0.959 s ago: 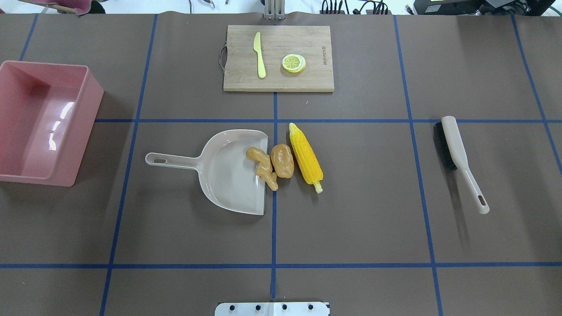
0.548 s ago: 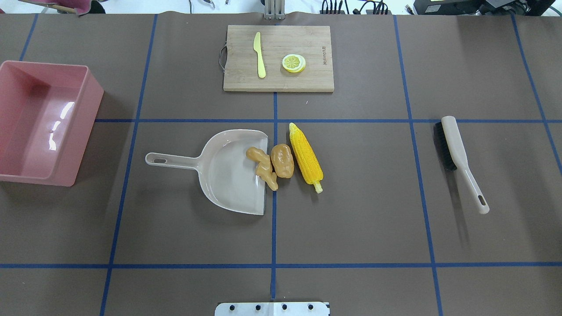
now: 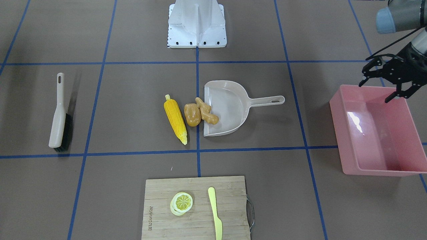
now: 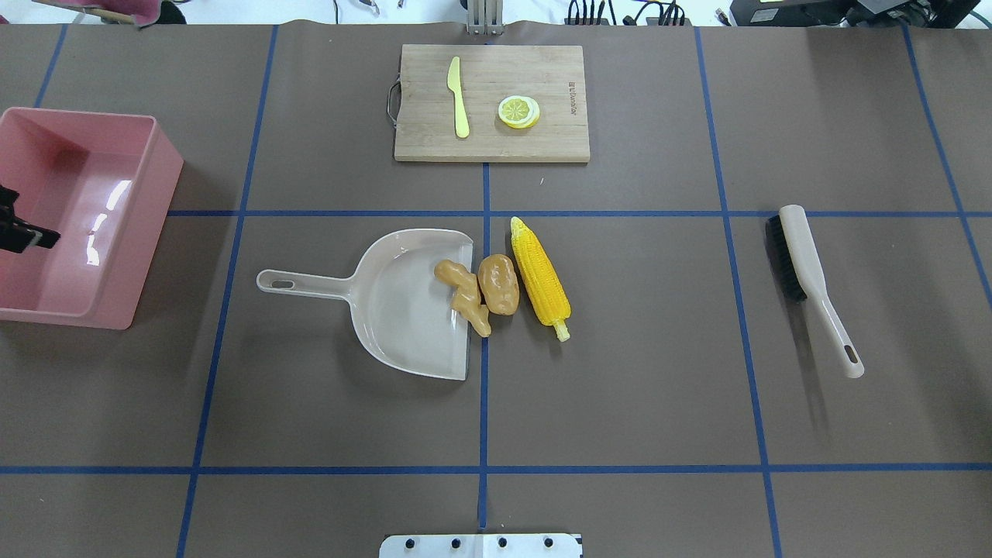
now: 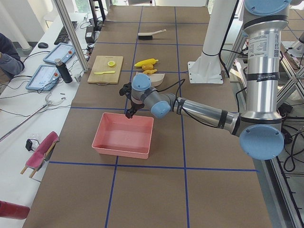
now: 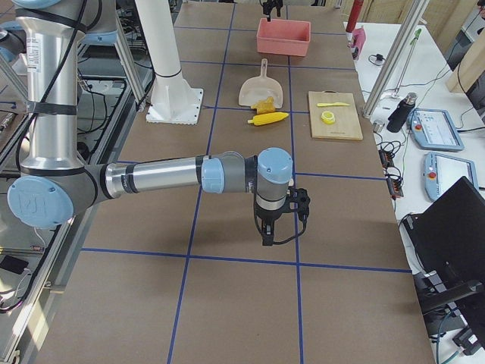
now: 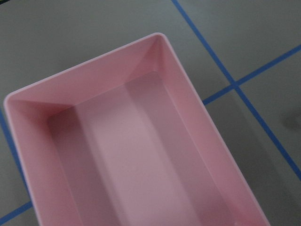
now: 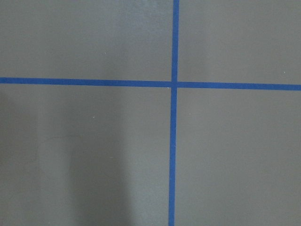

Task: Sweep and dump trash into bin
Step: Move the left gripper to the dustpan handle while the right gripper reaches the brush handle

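Observation:
Next, my left gripper grabs the dustpan [image 3: 228,112] by the end of its handle [image 3: 276,100], to hold the dustpan for the sweep and dump.
The trash lies mid-table: a yellow corn cob [image 4: 540,275], a tan-brown potato lump [image 4: 498,284] touching it, and a knobbly ginger piece [image 4: 463,297] on the lip of the beige dustpan [image 4: 395,318]. The pink bin [image 4: 151,232] stands at the table's left end and is empty; it fills the left wrist view [image 7: 141,155]. My left gripper [image 3: 374,91] hovers open and empty over the bin's robot-side rim, and only its tip shows at the overhead view's left edge [image 4: 19,230]. My right gripper [image 6: 276,224] shows only in the exterior right view, above bare table; it is open and empty.
A beige hand brush [image 4: 806,271] with black bristles lies at the right. A wooden cutting board [image 4: 542,70] at the back middle holds a pale yellow knife [image 4: 459,97] and a lemon slice [image 4: 518,111]. The robot base [image 3: 196,23] stands at the near edge.
My left gripper has come into the overhead view at the left edge, over the pink bin. The trash, dustpan and brush have not moved.

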Motion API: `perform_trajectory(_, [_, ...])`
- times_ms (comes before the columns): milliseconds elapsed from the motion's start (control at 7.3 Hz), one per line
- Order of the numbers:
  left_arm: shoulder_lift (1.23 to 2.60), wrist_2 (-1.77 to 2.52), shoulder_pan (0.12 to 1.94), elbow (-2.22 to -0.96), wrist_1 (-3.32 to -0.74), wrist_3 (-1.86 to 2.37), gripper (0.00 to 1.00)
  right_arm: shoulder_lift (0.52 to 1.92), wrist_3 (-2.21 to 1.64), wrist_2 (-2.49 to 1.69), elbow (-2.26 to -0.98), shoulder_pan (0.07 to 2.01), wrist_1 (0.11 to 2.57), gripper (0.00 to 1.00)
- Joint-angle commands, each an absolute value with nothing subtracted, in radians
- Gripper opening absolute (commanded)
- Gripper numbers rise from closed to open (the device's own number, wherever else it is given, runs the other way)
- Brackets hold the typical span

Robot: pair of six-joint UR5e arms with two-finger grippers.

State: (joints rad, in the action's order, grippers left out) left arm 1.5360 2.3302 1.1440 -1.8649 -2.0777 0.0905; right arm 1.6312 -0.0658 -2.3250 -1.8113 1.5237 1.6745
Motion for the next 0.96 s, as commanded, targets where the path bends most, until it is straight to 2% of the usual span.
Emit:
perform_trajectory(0, [1.580,2.283,1.069,-1.934,-2.056,-0.097,0.99,1.605,-0.209,-2.362,-1.853,1.456,1.669,1.00])
perform_trajectory(274, [1.699,2.229,0.923,-1.928,-1.908,-0.315,0.99,1.583,-0.366,-2.352,-1.948,1.300,1.663,1.00])
perform_trajectory(685, [1.866,2.099,0.826,-1.910,-1.783,-0.319,0.99,1.603,-0.437,-2.323,-1.956,1.123,1.504,1.00])
perform_trajectory(822, [1.881,2.071,0.815,-1.904,-1.784,-0.319,0.99,1.624,-0.578,-2.309,-1.954,1.045,1.397,1.00])
